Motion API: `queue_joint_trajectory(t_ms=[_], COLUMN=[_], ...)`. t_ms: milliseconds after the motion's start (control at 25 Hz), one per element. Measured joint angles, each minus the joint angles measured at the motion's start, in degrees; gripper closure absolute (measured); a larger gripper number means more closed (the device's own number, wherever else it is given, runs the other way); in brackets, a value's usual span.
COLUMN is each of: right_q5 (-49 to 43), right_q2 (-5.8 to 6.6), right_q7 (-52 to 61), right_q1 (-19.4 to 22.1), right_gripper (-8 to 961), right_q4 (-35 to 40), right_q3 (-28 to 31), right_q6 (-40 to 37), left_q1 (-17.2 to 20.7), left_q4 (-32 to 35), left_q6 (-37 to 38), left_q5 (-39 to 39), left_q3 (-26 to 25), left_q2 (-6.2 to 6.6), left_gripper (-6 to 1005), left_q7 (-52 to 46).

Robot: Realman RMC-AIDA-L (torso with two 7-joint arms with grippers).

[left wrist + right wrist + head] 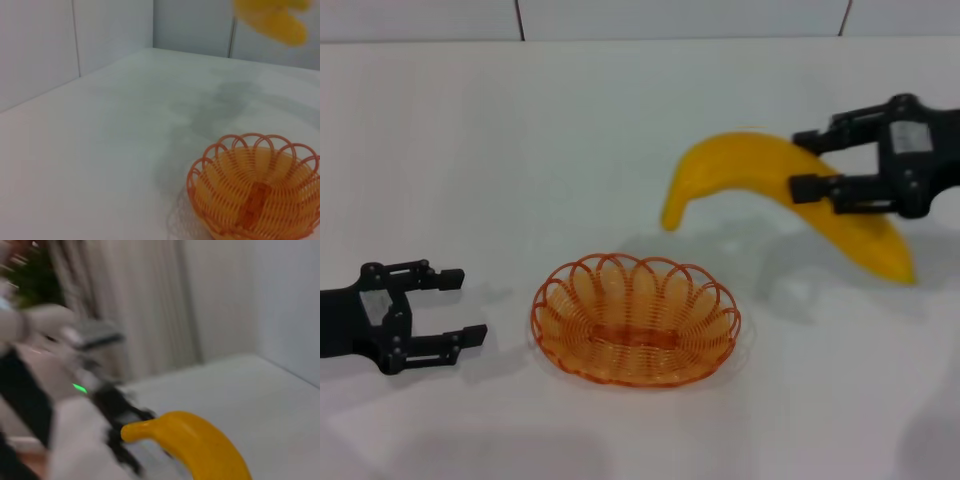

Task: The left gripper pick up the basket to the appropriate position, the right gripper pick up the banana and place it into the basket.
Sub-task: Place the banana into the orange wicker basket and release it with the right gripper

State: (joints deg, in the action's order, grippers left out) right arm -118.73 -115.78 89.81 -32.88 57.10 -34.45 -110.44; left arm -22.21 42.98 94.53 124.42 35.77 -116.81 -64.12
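Observation:
The banana is above and behind the basket (635,318) in the head view, so I should lower it about 13 cm and move it about 4 cm across toward the basket before my right gripper lets go.
The orange wire basket (635,318) sits on the white table in the head view, near the front middle. It also shows in the left wrist view (257,187). My left gripper (456,306) is open and empty, a little to the left of the basket, apart from it. My right gripper (805,160) is shut on the yellow banana (770,185) and holds it in the air behind and to the right of the basket. The banana also shows in the right wrist view (197,442) and at the edge of the left wrist view (272,17).
The white table (520,150) runs back to a tiled wall (620,18). The banana's shadow falls on the table behind the basket.

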Motion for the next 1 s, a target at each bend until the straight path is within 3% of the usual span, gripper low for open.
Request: queue_joint_trajectory(t_ms=[200,480,640,1000], right_q5=[6.78,9.43,9.46,14.49], right_q2=[-0.43,-0.46,-0.69,-1.04], right_q7=[-1.66,-4.62,-4.65,-4.51], right_q1=[-0.45,-4.56,-5.70,-6.89], right_gripper=[453,448,445,438], right_q4=[-7.92,-21.13,-24.09,-26.42], right_q3=[-7.44,-18.29,-21.58,-29.05], right_q6=[0.40,13.59,18.73,19.34], left_q1=[-0.51,-1.20,-1.54,-1.79], left_q4=[-1.00,-2.25,-2.27,-2.28], left_q6=[-0.08,-0.23,-0.23,-0.22], left_q5=[-0.13,0.13,0.30,0.12], left_q3=[0.05,0.26,0.34,0.28], left_q2=[-0.12,0.03,0.01,-0.08], left_gripper=[240,240,239,239], left_q7=[0.39,0.53,0.54,0.63])
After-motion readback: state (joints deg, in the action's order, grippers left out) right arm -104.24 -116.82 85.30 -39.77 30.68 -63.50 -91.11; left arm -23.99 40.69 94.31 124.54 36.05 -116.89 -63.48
